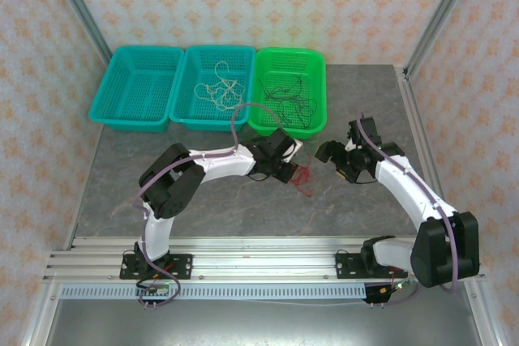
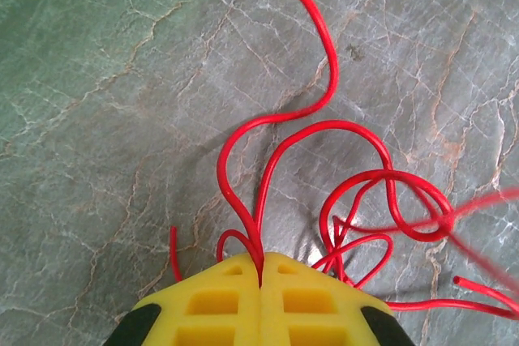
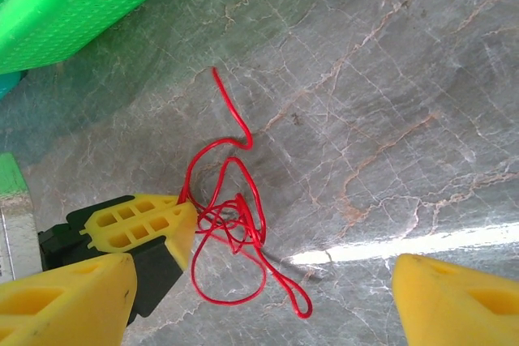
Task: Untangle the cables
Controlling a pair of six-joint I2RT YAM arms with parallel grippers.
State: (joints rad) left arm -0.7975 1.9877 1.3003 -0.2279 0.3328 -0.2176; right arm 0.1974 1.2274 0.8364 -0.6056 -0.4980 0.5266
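My right gripper grabs the red cable near a loose end next, so that the cable's loops stay free for my left gripper to untangle.
A tangled red cable lies on the grey marble table, its loops spreading across the left wrist view. My left gripper is shut on the red cable, a strand pinched between its yellow fingertips; from above it sits at the tangle's left side. My right gripper hovers open above the red tangle, with nothing between its fingers, and the left gripper's yellow fingers touch the tangle's left side. From above, the right gripper is just right of the cable. White cables and black cables lie in baskets.
Three baskets stand in a row at the back: a teal one holding nothing, a teal one with the white cables, and a green one with the black cables. The green basket's corner is near the right wrist. Patterned walls enclose the table.
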